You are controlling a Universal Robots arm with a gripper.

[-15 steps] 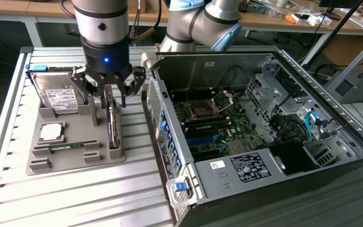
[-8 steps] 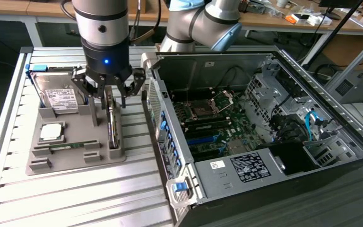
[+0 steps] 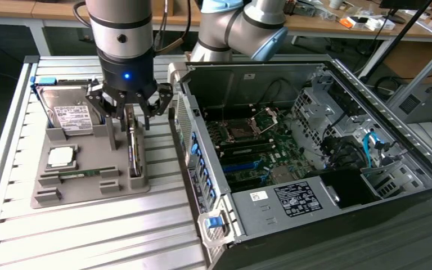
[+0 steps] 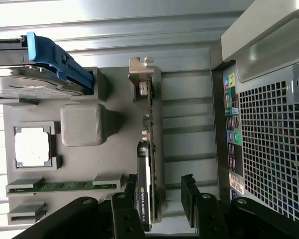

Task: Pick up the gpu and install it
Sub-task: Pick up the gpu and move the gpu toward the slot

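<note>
My gripper's fingers are high at the GPU's top edge, above the grey tray (image 3: 88, 194), so it is too early to close on the GPU; lowering comes first.
The gpu (image 3: 133, 151) stands on its long edge in a slot of the grey holder tray (image 3: 88, 194), which lies to the exterior view's left of the open computer case (image 3: 314, 140). In the wrist view the gpu (image 4: 149, 119) shows edge-on, its silver bracket (image 4: 142, 74) at the far end. My gripper (image 3: 130, 115) hangs right over the card's top edge. It is open, one finger on each side of the board and not pressing it. The wrist view has the gripper (image 4: 160, 196) with its dark fingers (image 4: 189, 196) straddling the card's near end.
The tray also holds a silver hard drive (image 3: 70, 112) with a blue tab (image 4: 52, 57), a square processor chip (image 3: 61, 157) and a narrow green memory stick (image 3: 81, 173). The case's rear wall (image 3: 193, 146) rises close beside the tray. The motherboard (image 3: 250, 152) lies exposed inside.
</note>
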